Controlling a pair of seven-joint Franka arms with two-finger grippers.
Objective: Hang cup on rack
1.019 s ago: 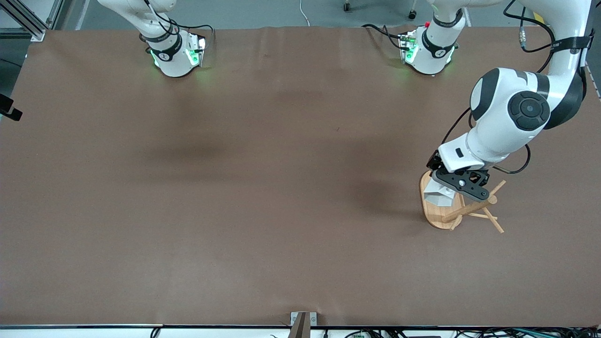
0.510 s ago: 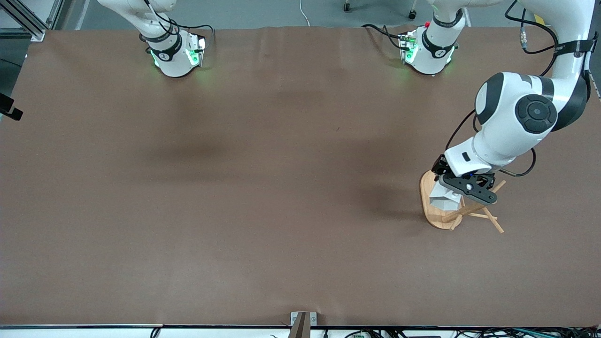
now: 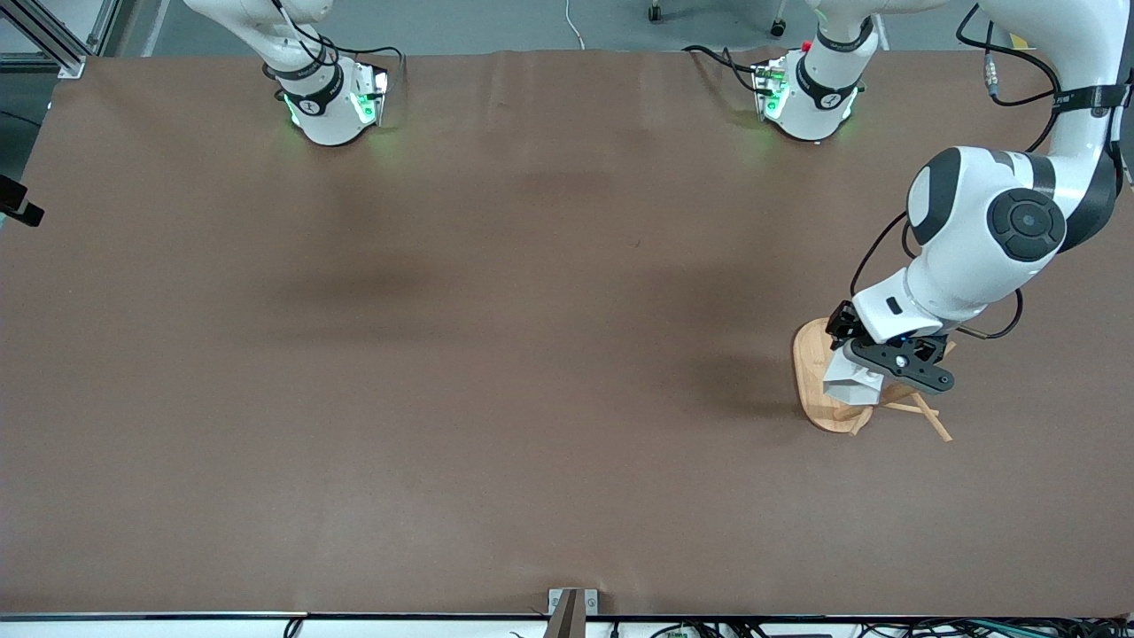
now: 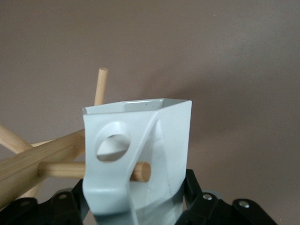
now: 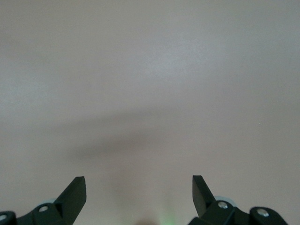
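My left gripper should open now: the rack's peg reaches through behind the cup's handle, so the cup would hang.
The white faceted cup [image 3: 849, 383] hangs over the bamboo rack [image 3: 811, 354], with my left gripper [image 3: 866, 376] shut on it. In the left wrist view the cup [image 4: 164, 140] fills the middle, its blocky handle [image 4: 105, 178] facing the camera. One peg [image 4: 140, 171] of the rack passes under the handle's round hole, its tip showing between handle and cup wall. The rack's post [image 4: 42, 161] slants beside the cup, and another peg [image 4: 101, 86] rises past the cup's rim. My right gripper [image 5: 139, 187] stands open over bare table, with nothing between its fingers.
The rack stands near the left arm's end of the table, its thin pegs [image 3: 930, 425] sticking out toward the front camera. Brown table surface [image 3: 496, 354] stretches toward the right arm's end. The right arm waits near its base [image 3: 323, 97].
My left gripper has carried the cup a short way across the rack's base toward its post and pegs. The right arm has not moved.
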